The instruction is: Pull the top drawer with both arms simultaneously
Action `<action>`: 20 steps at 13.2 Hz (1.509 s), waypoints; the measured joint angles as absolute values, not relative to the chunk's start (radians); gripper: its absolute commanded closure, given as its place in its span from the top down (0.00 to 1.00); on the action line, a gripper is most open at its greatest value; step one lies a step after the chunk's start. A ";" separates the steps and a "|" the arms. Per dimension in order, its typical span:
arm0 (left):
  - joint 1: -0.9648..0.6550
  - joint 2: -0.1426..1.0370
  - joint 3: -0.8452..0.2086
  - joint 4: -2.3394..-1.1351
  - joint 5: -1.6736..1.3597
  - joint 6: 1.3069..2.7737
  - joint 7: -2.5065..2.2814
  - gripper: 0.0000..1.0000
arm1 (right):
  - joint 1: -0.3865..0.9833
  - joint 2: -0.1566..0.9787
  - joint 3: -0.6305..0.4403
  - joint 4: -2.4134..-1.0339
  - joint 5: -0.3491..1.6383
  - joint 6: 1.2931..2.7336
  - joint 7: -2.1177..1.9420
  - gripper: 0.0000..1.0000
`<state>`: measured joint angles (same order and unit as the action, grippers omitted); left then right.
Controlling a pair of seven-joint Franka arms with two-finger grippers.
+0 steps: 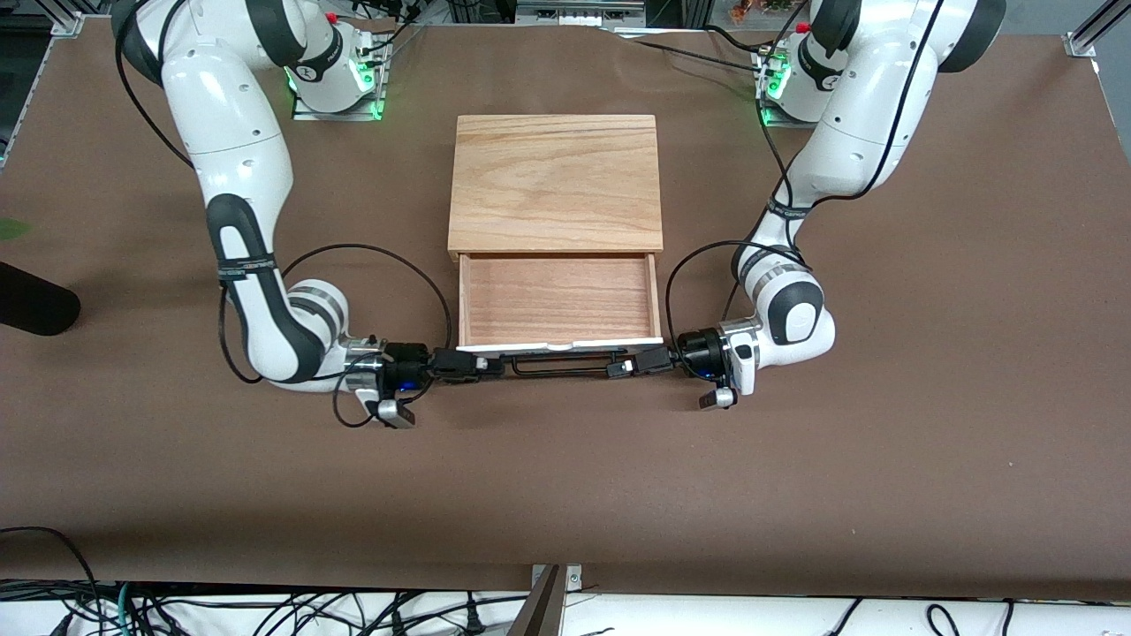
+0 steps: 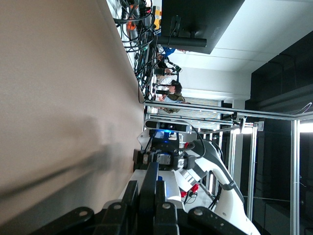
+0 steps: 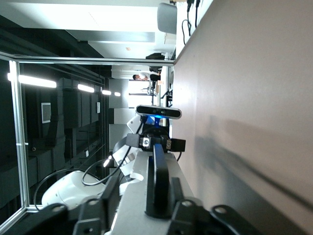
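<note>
The white drawer front is out of the cabinet (image 1: 555, 181), so it is now time for my left gripper to let go of the drawer's handle.
The top drawer (image 1: 557, 299) stands pulled out of the light-oak cabinet (image 1: 555, 181), showing its reddish-brown inside and its white front (image 1: 565, 344). Its long black wire handle (image 1: 561, 364) runs along the front. My left gripper (image 1: 620, 367) comes in level from the left arm's end and is shut on the handle (image 2: 148, 188), with its fingers (image 2: 130, 192) tight on both sides. My right gripper (image 1: 477, 365) comes in level from the right arm's end. Its fingers (image 3: 174, 183) stand partly open around the handle (image 3: 157, 181), which lies against one of them.
The cabinet stands mid-table between the two arm bases. Brown table cover (image 1: 565, 495) lies all round it. Black cables loop from both wrists beside the drawer front. A dark object (image 1: 31, 305) lies at the table edge toward the right arm's end.
</note>
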<state>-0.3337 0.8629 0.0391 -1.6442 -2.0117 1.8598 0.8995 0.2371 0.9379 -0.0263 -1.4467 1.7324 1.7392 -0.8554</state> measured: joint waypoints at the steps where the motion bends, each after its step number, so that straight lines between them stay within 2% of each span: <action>1: -0.334 0.863 0.039 -1.644 -2.012 1.860 0.899 0.00 | 0.231 0.938 -0.026 -1.444 1.729 1.737 -0.855 1.00; 2: -0.334 0.863 0.039 -1.644 -2.012 1.860 0.899 0.45 | 0.230 0.938 -0.026 -1.441 1.723 1.736 -0.855 1.00; 3: -0.334 0.862 0.039 -1.644 -2.012 1.860 0.899 0.97 | 0.231 0.938 -0.026 -1.439 1.712 1.737 -0.854 1.00; 4: -0.333 0.862 0.042 -1.644 -2.012 1.865 0.899 1.00 | 0.231 0.937 -0.030 -1.437 1.693 1.737 -0.853 1.00; 9: -0.324 0.850 0.052 -1.642 -2.012 1.873 0.875 1.00 | 0.230 0.889 -0.103 -1.415 1.502 1.734 -0.754 1.00; 13: -0.323 0.804 0.069 -1.641 -1.999 1.880 0.778 1.00 | 0.229 0.775 -0.159 -1.362 1.159 1.731 -0.553 1.00; 16: -0.307 0.727 0.140 -1.635 -1.841 1.899 0.695 1.00 | 0.229 0.669 -0.170 -1.331 0.829 1.724 -0.411 1.00; 20: -0.262 0.598 0.186 -1.632 -1.578 1.902 0.570 1.00 | 0.232 0.543 -0.212 -1.329 0.570 1.576 -0.372 1.00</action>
<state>-0.2624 0.5978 0.1860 -1.6315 -1.5782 1.9024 0.5696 0.2322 0.5427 -0.2122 -1.3294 0.5703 1.5760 -0.3722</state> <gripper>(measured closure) 0.000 0.000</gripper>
